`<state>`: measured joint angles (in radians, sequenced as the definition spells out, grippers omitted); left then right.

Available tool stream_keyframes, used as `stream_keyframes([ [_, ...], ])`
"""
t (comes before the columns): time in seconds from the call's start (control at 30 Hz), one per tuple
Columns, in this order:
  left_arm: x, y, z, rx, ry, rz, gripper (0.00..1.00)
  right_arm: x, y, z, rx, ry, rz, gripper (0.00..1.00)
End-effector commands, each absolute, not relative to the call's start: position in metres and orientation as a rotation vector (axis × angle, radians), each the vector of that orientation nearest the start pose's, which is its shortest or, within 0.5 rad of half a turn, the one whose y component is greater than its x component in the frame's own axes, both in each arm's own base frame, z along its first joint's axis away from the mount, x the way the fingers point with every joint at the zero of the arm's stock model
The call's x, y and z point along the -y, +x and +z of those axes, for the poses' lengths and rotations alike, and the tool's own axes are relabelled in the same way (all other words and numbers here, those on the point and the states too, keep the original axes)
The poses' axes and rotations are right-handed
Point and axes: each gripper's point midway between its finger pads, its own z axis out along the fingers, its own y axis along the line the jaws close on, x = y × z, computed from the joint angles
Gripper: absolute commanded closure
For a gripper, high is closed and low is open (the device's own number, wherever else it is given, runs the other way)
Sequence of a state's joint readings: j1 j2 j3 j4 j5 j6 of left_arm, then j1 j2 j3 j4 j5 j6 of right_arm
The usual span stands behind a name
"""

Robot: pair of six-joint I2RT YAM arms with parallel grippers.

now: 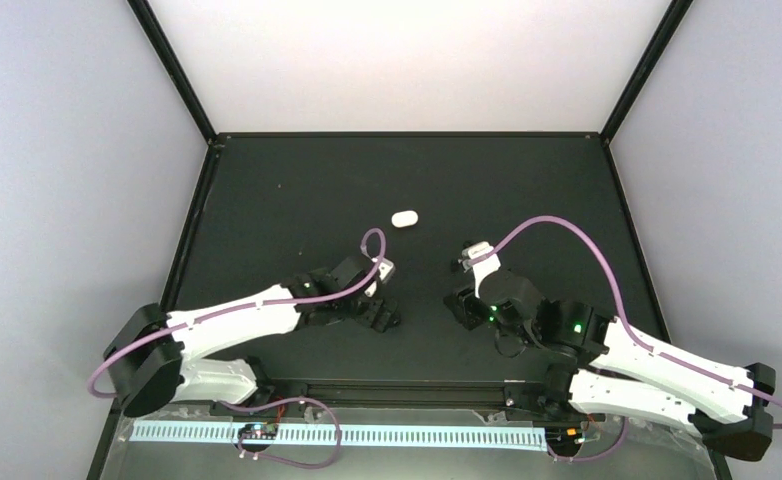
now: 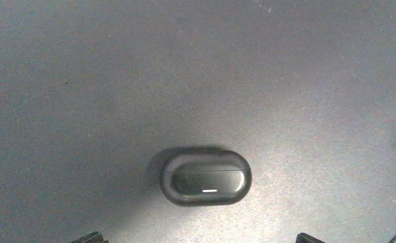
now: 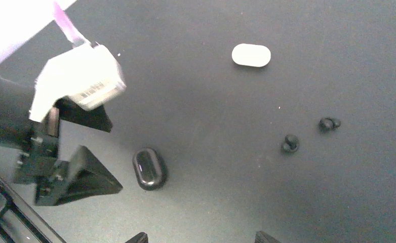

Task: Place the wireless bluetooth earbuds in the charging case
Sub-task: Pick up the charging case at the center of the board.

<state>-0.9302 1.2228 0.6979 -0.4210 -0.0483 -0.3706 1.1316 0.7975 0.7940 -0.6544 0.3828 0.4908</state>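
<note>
The black charging case needs to go over to my right gripper, so my left gripper should pick it up by its rounded ends. The case's long sides then stay free for the handover.
A closed black charging case (image 2: 206, 177) lies flat on the black table, just ahead of my left gripper (image 2: 200, 240). That gripper is open and empty, with only its fingertips showing at the bottom corners. The right wrist view shows the same black case (image 3: 149, 168) beside the left gripper's fingers (image 3: 84, 177). Two tiny black earbuds (image 3: 289, 144) (image 3: 329, 123) lie loose on the table to its right. My right gripper (image 3: 201, 239) is open and empty, and hovers nearer than the case and the earbuds. No white earbuds are in view.
A closed white oval case (image 1: 404, 218) lies alone on the table (image 1: 297, 190) farther back, and it also shows in the right wrist view (image 3: 251, 55). The two grippers (image 1: 385, 312) (image 1: 462, 300) face each other near the table's middle. Grey walls surround the table.
</note>
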Motion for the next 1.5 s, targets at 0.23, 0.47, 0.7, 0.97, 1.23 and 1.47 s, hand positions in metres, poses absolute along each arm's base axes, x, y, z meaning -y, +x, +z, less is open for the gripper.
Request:
stream_keyframes([
  [0.23,0.271,0.213,0.066,-2.588,0.806,-0.345,0.01,-0.196,0.175,0.256,-2.089,-0.441,0.475,0.46],
  [0.47,0.272,0.216,0.042,-2.656,0.754,-0.304,0.04,-0.196,0.176,0.258,-2.084,-0.44,0.472,0.46],
  [0.7,0.276,0.219,0.029,-2.706,0.667,-0.306,0.13,-0.195,0.176,0.261,-2.078,-0.435,0.472,0.46],
  [0.97,0.274,0.217,0.017,-2.747,0.634,-0.29,0.18,-0.193,0.176,0.26,-2.08,-0.435,0.465,0.45],
  [1.23,0.271,0.212,0.013,-2.772,0.624,-0.293,0.31,-0.195,0.177,0.259,-2.079,-0.437,0.463,0.45],
  [1.47,0.268,0.21,0.015,-2.773,0.618,-0.268,0.24,-0.196,0.177,0.259,-2.081,-0.441,0.465,0.45],
])
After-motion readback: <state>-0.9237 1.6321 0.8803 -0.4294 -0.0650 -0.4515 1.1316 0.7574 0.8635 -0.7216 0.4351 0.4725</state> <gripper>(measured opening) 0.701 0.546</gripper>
